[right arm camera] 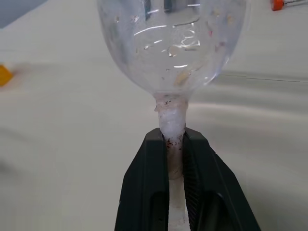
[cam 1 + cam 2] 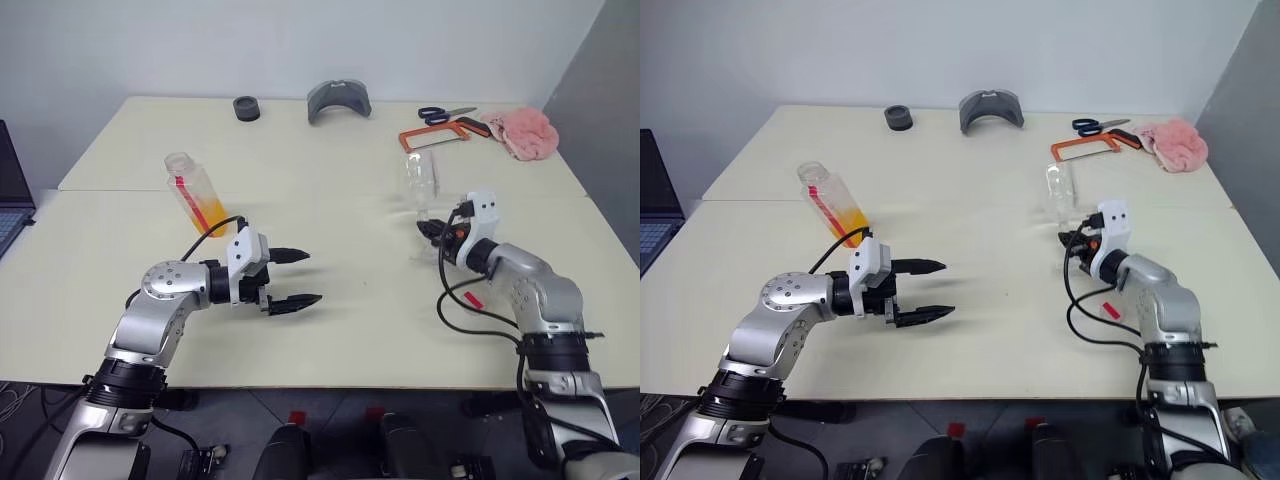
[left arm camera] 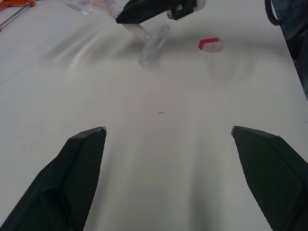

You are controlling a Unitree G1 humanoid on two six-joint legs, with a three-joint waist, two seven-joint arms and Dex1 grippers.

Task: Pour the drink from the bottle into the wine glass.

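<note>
I should keep holding the wine glass with my right gripper, and move it about 15 cm to the left, toward the bottle, and about 2 cm down before letting go. The glass hangs by its stem (image 1: 172,120) above the table, so it would fall if I opened now.
The bottle (image 2: 196,192) stands left of centre on the table, upright and uncapped, with the orange drink (image 2: 209,212) in its lower part. Its red-and-white cap (image 2: 472,300) lies on the table near my right arm. My left gripper (image 2: 297,278) is open and empty in front of the bottle, apart from it. The empty wine glass (image 2: 422,178) is at the right. My right gripper (image 1: 172,137) is shut on its stem (image 1: 172,120) just below the bowl. In the left wrist view the glass's foot (image 3: 154,41) shows tilted, close above the table.
Along the far edge lie a black round piece (image 2: 246,108), a grey curved part (image 2: 338,100), blue-handled scissors (image 2: 445,114), an orange hacksaw (image 2: 435,136) and a pink cloth (image 2: 525,132). A laptop (image 2: 10,195) sits off the left side.
</note>
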